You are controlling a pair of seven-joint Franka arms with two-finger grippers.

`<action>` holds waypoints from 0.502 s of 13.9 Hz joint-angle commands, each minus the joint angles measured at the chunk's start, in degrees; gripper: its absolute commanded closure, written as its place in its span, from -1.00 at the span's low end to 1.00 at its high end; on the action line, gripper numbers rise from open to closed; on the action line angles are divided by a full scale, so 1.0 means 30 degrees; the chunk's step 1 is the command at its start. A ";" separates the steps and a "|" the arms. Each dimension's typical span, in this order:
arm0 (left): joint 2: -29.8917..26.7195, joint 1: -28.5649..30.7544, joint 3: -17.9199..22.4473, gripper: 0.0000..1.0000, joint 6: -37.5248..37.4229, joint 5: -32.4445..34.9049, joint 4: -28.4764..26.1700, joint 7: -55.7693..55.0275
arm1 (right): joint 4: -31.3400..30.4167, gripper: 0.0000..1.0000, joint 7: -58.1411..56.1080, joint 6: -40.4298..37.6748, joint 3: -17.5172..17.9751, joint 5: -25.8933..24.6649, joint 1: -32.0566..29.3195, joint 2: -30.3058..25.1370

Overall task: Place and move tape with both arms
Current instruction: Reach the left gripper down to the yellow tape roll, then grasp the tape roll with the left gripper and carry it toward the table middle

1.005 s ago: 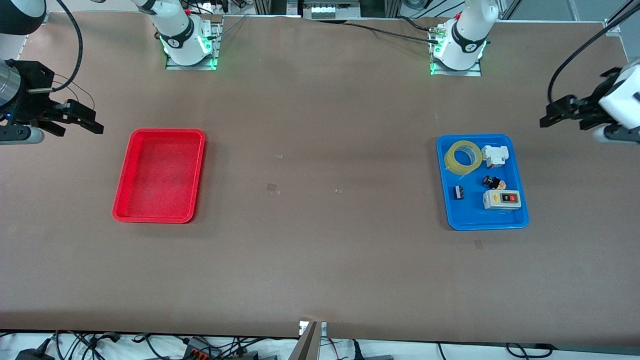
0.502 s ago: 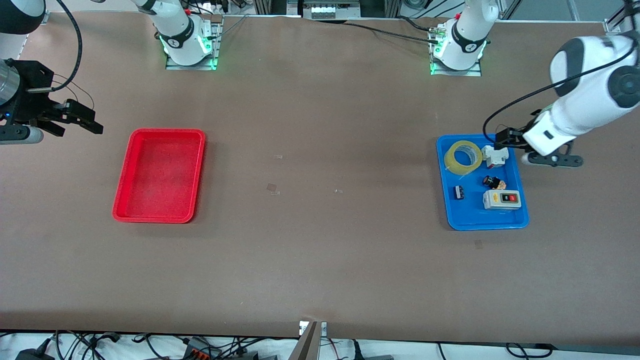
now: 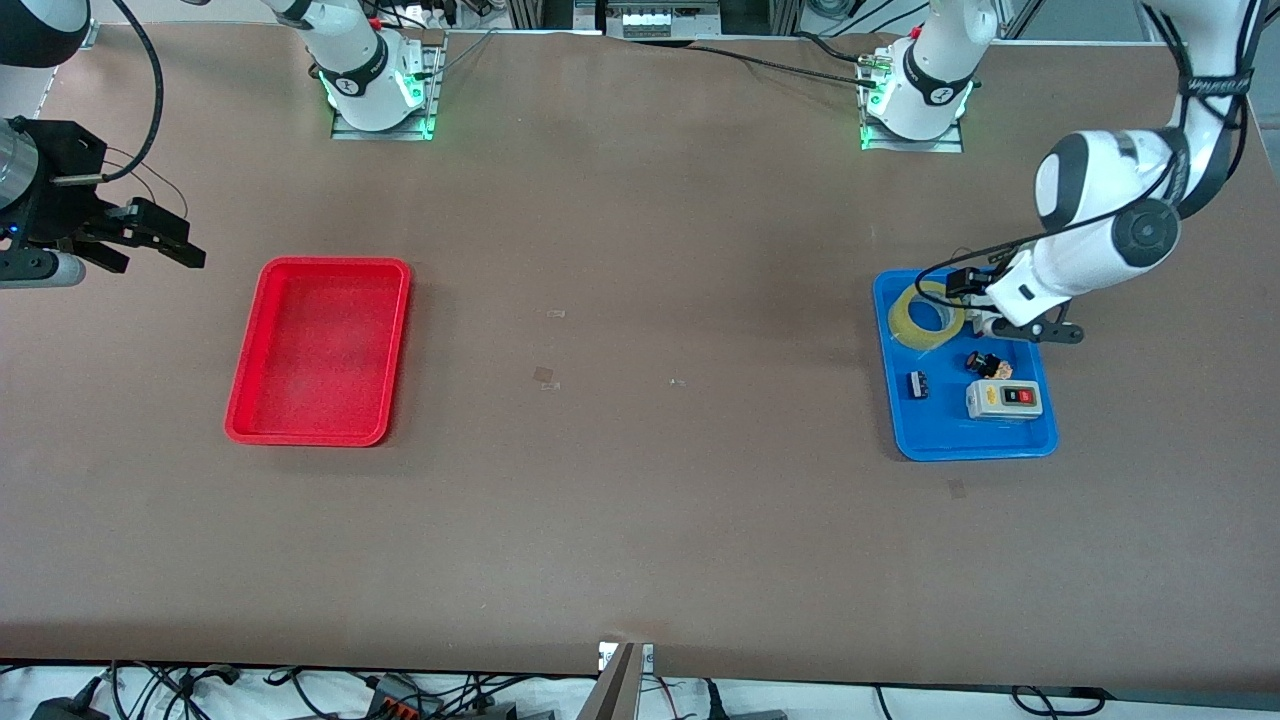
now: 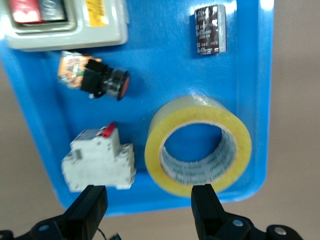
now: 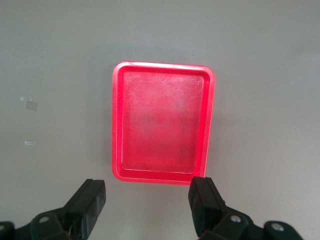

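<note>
My left gripper needs to move down about 3 cm toward the tape before it closes. Its fingers stop short of the tape's hollow centre point(image 4: 192, 142) in the left wrist view.
The yellow-amber tape roll point(image 3: 927, 315) lies flat in the blue tray point(image 3: 945, 425), in the corner farthest from the front camera on the right arm's side. It also shows in the left wrist view point(image 4: 156, 150). My left gripper point(image 3: 962, 283) hangs open over the tray's farther edge, between the tape and a white breaker; in its wrist view point(image 4: 150, 202) it holds nothing. My right gripper point(image 3: 160, 250) is open and empty at its end of the table, beside the red tray point(image 3: 265, 300), which its wrist view point(image 5: 147, 202) looks down on.
The blue tray point(image 4: 165, 60) also holds a grey switch box point(image 3: 1003, 399), a black-and-red push button point(image 3: 985, 364), a small black part point(image 3: 917, 384) and the white breaker point(image 4: 100, 162). The red tray point(image 5: 116, 125) has nothing in it.
My left arm has swung in from its end of the table and lowered its gripper over the blue tray by the tape. The right arm has not moved.
</note>
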 commanded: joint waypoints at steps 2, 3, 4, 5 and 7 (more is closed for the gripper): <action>0.1689 0.0071 -0.0166 -1.00 0.1431 -0.0207 0.0342 0.0076 | 0.0217 -1.00 -0.0290 -0.0142 -0.0070 -0.0016 0.0062 -0.0161; 0.1750 0.0071 -0.0166 -0.92 0.1404 -0.0295 0.0342 -0.0040 | 0.0217 -1.00 -0.0290 -0.0141 -0.0070 -0.0016 0.0062 -0.0132; 0.1750 0.0042 -0.0166 -0.45 0.1200 -0.0324 0.0342 -0.0505 | 0.0217 -1.00 -0.0290 -0.0141 -0.0070 -0.0016 0.0062 -0.0160; 0.1721 0.0013 -0.0195 0.28 0.0850 -0.0325 0.0342 -0.0829 | 0.0217 -1.00 -0.0290 -0.0141 -0.0070 -0.0016 0.0062 -0.0161; 0.1605 0.0042 -0.0195 0.97 0.0148 -0.0295 0.0458 -0.0832 | 0.0217 -1.00 -0.0290 -0.0141 -0.0070 -0.0016 0.0062 -0.0131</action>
